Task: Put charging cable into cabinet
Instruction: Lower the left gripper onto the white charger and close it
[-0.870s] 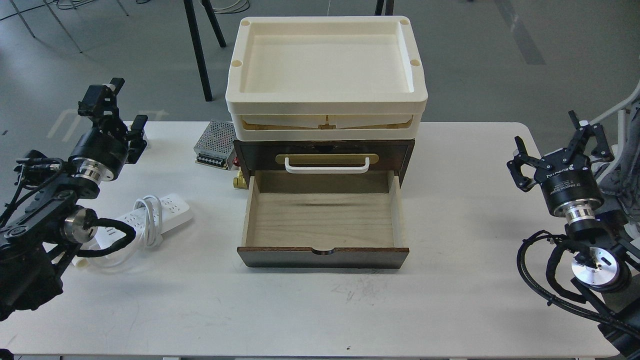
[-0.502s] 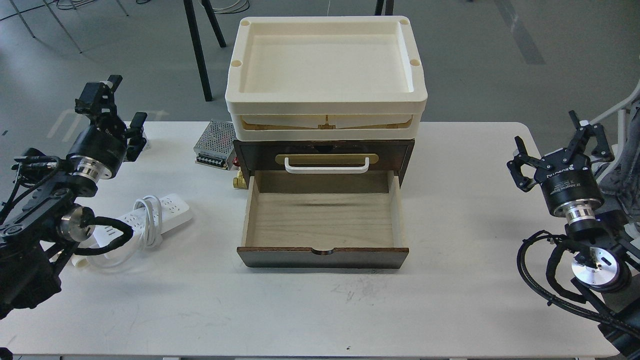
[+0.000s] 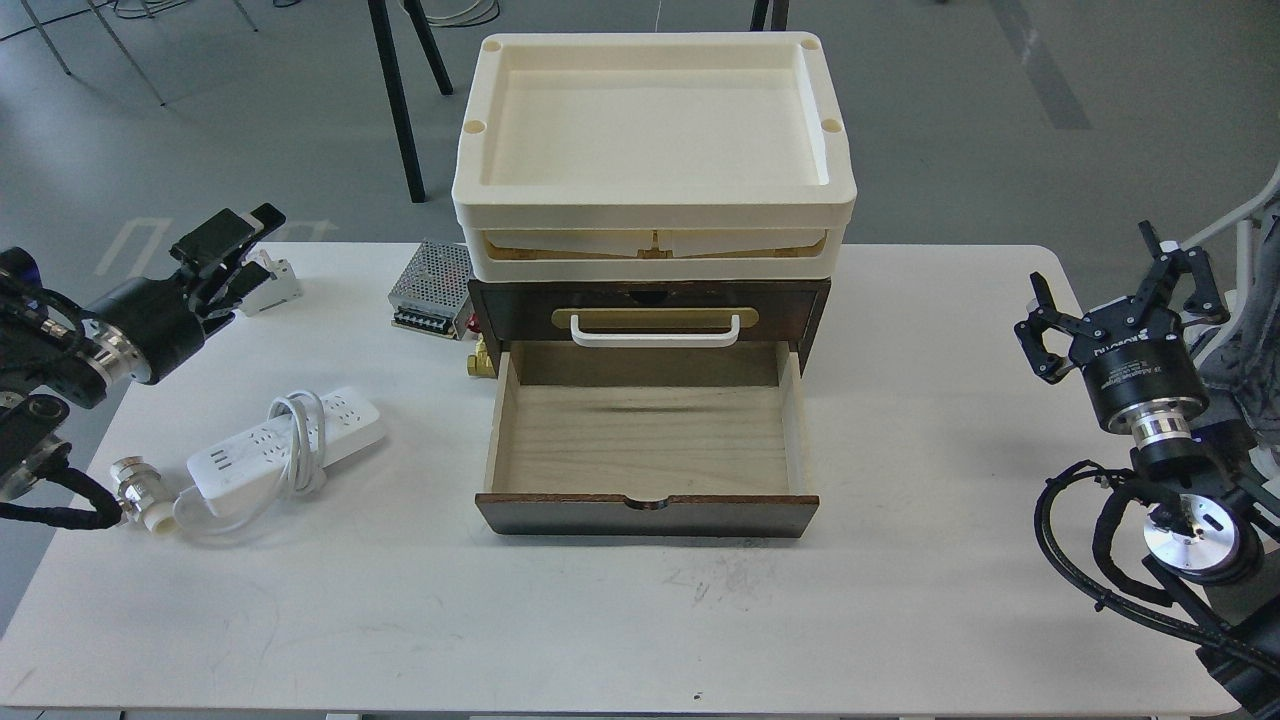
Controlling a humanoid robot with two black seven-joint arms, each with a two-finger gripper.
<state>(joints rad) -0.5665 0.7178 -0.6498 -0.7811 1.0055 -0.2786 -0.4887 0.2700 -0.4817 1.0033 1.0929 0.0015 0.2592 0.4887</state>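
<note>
I will grab the charging cable next with my left gripper by its looped cord bundle, which stands up while the broad white power strip lies flat.
The charging cable, a white power strip with its cord looped around it, lies on the white table left of the cabinet. The cabinet is dark brown; its lower drawer is pulled out and empty, showing light wood. My left gripper hovers at the table's far left, behind the strip and apart from it, fingers spread wide and empty. My right gripper is open and empty at the far right, well away from the cabinet.
A cream tray sits on top of the cabinet. A perforated metal power-supply box and a brass fitting stand at the cabinet's left. A small white circuit breaker lies just beyond my left gripper.
</note>
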